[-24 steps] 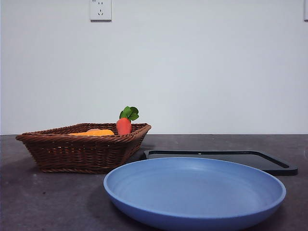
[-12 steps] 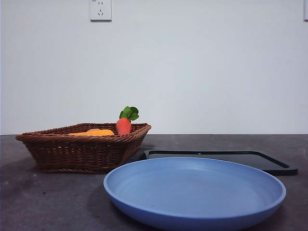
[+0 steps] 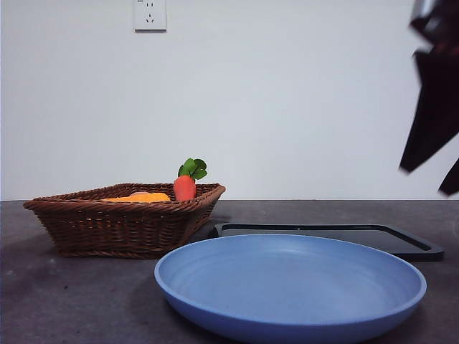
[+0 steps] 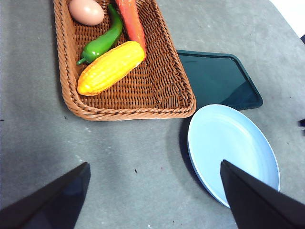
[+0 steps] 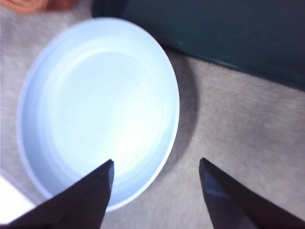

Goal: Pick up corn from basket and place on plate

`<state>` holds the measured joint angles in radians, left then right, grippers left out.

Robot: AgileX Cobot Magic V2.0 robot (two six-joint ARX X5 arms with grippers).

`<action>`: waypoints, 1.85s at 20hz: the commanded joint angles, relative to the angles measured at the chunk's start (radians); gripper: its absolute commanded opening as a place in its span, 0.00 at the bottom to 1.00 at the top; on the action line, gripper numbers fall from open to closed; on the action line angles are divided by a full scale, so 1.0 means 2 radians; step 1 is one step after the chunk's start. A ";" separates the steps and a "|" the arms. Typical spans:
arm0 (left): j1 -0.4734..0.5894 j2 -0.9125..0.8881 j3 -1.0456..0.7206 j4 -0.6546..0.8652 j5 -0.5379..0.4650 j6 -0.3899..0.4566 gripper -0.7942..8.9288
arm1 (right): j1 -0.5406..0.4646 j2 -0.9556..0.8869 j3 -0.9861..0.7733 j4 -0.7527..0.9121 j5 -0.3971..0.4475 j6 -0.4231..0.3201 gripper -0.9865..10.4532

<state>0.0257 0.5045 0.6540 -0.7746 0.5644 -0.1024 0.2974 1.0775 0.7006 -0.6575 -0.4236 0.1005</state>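
Observation:
The right gripper will next take hold of the blue plate by its rim (image 3: 418,285), so that it can hold the plate up for the corn and then set both on the black tray.
The corn (image 4: 110,67) lies slantwise in the brown wicker basket (image 4: 125,113); in the front view only a strip of the corn (image 3: 136,198) shows over the basket (image 3: 122,226) rim. The blue plate (image 3: 287,287) stands empty in front of the black tray. My left gripper (image 4: 154,163) hangs open high above the table, between basket and plate (image 4: 232,152). My right gripper (image 5: 156,161) is open above the plate's (image 5: 95,109) edge, nothing between its jaws. In the front view the right gripper (image 3: 432,180) is a dark shape at the upper right.
A carrot (image 4: 131,21), a green pepper (image 4: 102,42) and an egg-like item (image 4: 86,11) share the basket with the corn. The carrot (image 3: 185,188) pokes above the rim. A flat black tray (image 3: 330,235) lies behind the plate.
A dark arm has come into the front view at the upper right, where nothing showed before. Basket, plate and tray have not moved.

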 commanded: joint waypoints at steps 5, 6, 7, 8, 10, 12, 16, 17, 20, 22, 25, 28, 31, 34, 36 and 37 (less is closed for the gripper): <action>0.000 0.002 0.011 0.006 0.002 0.006 0.54 | 0.024 0.110 0.008 0.054 -0.003 -0.005 0.34; 0.000 0.002 0.011 0.006 0.002 0.006 0.54 | 0.027 0.123 0.008 0.060 -0.003 -0.005 0.34; 0.000 0.002 0.011 0.006 0.002 0.006 0.54 | 0.030 0.133 0.008 0.066 -0.003 -0.004 0.33; 0.000 0.002 0.011 0.006 0.002 0.006 0.54 | 0.033 0.144 0.008 0.072 -0.003 -0.003 0.32; 0.000 0.002 0.011 0.006 0.002 0.006 0.54 | 0.037 0.159 0.008 0.078 -0.003 -0.002 0.30; 0.000 0.002 0.011 0.006 0.002 0.006 0.54 | 0.037 0.171 0.008 0.080 -0.003 0.000 0.26; 0.000 0.002 0.011 0.006 0.002 0.006 0.54 | 0.037 0.186 0.008 0.083 -0.002 0.002 0.16; 0.000 0.002 0.011 0.006 0.002 0.006 0.54 | 0.037 0.187 0.008 0.086 -0.003 0.002 0.12; -0.004 0.006 0.011 0.006 0.002 0.008 0.54 | 0.037 0.187 0.008 0.097 -0.003 0.012 0.09; -0.013 0.016 0.012 0.007 0.002 0.016 0.54 | 0.036 0.186 0.008 0.096 -0.003 0.013 0.09; -0.034 0.044 0.013 0.029 0.002 0.025 0.54 | 0.027 0.169 0.016 0.079 -0.009 0.015 0.09; -0.066 0.090 0.022 0.072 -0.014 0.033 0.54 | 0.020 0.128 0.027 0.048 -0.016 0.015 0.09; -0.108 0.161 0.055 0.093 -0.064 0.063 0.54 | 0.013 0.074 0.035 0.015 -0.016 0.015 0.09; -0.151 0.251 0.102 0.096 -0.123 0.103 0.54 | 0.012 0.022 0.037 -0.004 -0.016 0.016 0.09; -0.176 0.318 0.139 0.096 -0.159 0.127 0.54 | 0.012 -0.008 0.039 -0.014 -0.016 0.024 0.09; -0.186 0.352 0.158 0.096 -0.178 0.138 0.54 | 0.012 -0.021 0.040 -0.017 -0.016 0.026 0.09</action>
<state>-0.3454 1.1900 0.9535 -0.5938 0.2127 0.1276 0.3195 1.0275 0.7589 -0.6983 -0.4458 0.1387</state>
